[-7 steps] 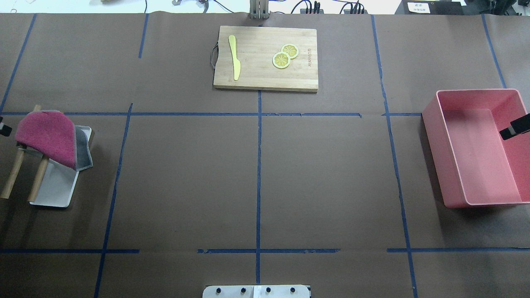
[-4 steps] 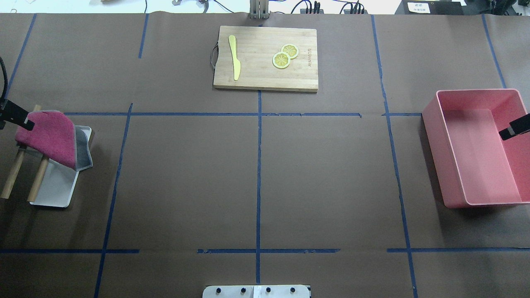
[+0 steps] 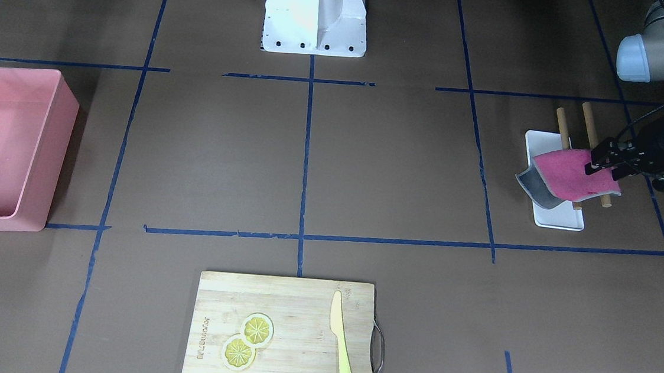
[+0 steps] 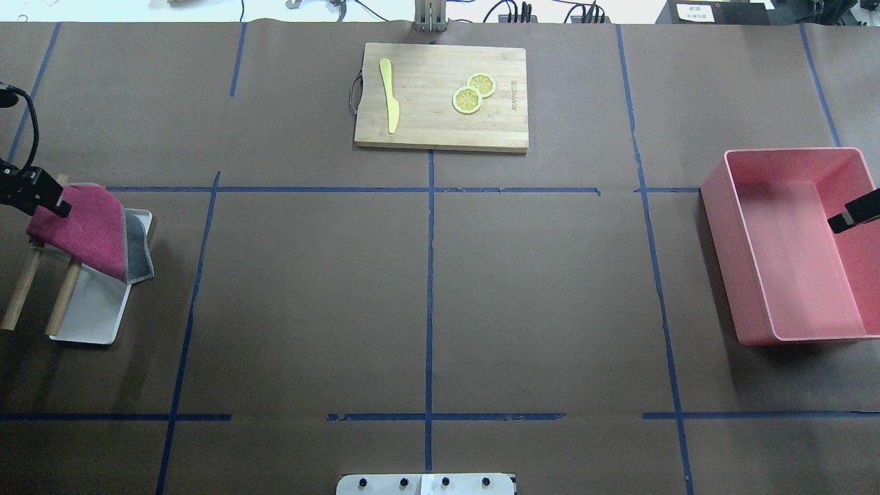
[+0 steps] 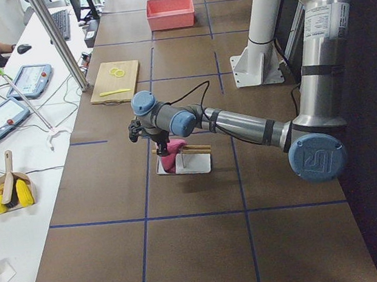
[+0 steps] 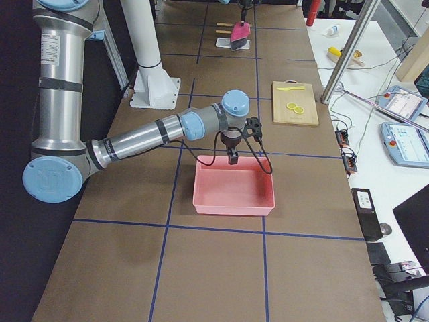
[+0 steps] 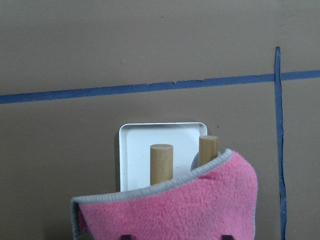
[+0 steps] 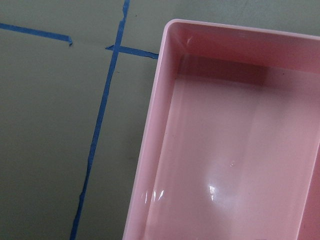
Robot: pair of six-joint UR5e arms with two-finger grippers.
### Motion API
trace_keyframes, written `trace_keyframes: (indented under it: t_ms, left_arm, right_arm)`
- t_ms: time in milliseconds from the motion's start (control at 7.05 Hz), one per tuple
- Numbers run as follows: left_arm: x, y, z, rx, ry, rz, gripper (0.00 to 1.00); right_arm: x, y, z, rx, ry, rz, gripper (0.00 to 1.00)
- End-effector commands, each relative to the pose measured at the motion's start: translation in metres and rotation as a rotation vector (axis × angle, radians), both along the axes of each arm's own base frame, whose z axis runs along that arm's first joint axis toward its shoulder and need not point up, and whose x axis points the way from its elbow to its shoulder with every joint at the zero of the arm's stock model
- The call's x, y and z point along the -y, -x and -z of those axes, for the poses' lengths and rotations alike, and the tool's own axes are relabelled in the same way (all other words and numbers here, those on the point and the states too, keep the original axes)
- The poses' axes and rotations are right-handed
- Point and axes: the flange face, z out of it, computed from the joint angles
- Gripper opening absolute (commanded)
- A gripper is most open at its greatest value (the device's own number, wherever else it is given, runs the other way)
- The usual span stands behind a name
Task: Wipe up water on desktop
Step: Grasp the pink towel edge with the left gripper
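Observation:
My left gripper is going to pick up the pink cloth (image 4: 86, 230) next by its fold over the wooden rods, and then bring it to my right gripper, which will take it to the pink bin.
The brown desktop (image 4: 309, 289) with blue tape lines shows no water that I can make out. A pink cloth (image 4: 86, 230) with a grey underside hangs over two wooden rods (image 4: 62, 306) on a white tray (image 4: 89, 320) at the far left. It also shows in the front view (image 3: 570, 172) and the left wrist view (image 7: 175, 210). My left gripper (image 4: 53, 201) is closing at the cloth's top edge, fingertips still apart on either side of it in the left wrist view. My right gripper (image 4: 844, 220) hangs over the pink bin; I cannot tell its state.
The pink bin (image 4: 729, 268) stands at the right edge. A bamboo cutting board (image 4: 440, 124) at the back centre holds a yellow knife (image 4: 389, 96) and two lemon slices (image 4: 473, 93). The robot base (image 4: 426, 485) is at the front centre.
My left gripper has come in from the left edge and now sits at the cloth's top edge. The cloth, the right gripper and the other things have not moved.

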Motion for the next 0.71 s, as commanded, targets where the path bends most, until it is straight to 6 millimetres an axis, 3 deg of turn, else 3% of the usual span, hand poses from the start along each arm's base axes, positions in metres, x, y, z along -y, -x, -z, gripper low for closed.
trace_keyframes:
  t_ms: [0, 142, 426, 568]
  left_arm:
    - [0.000, 0.000, 0.001, -0.001, 0.001, 0.003, 0.13]
    - [0.000, 0.001, 0.002, 0.000, -0.003, 0.002, 0.07]
    - [-0.004, 0.007, 0.007, -0.003, -0.012, 0.012, 0.04]
    - [-0.005, 0.008, 0.018, -0.013, -0.030, 0.014, 0.00]
  right_arm:
    - [0.000, 0.000, 0.001, 0.001, -0.001, 0.000, 1.00]
    - [0.000, 0.000, 0.000, 0.001, 0.001, 0.000, 1.00]
    - [0.000, 0.000, 0.000, 0.001, 0.001, 0.000, 1.00]
    - [0.000, 0.002, 0.002, 0.002, -0.001, 0.001, 1.00]
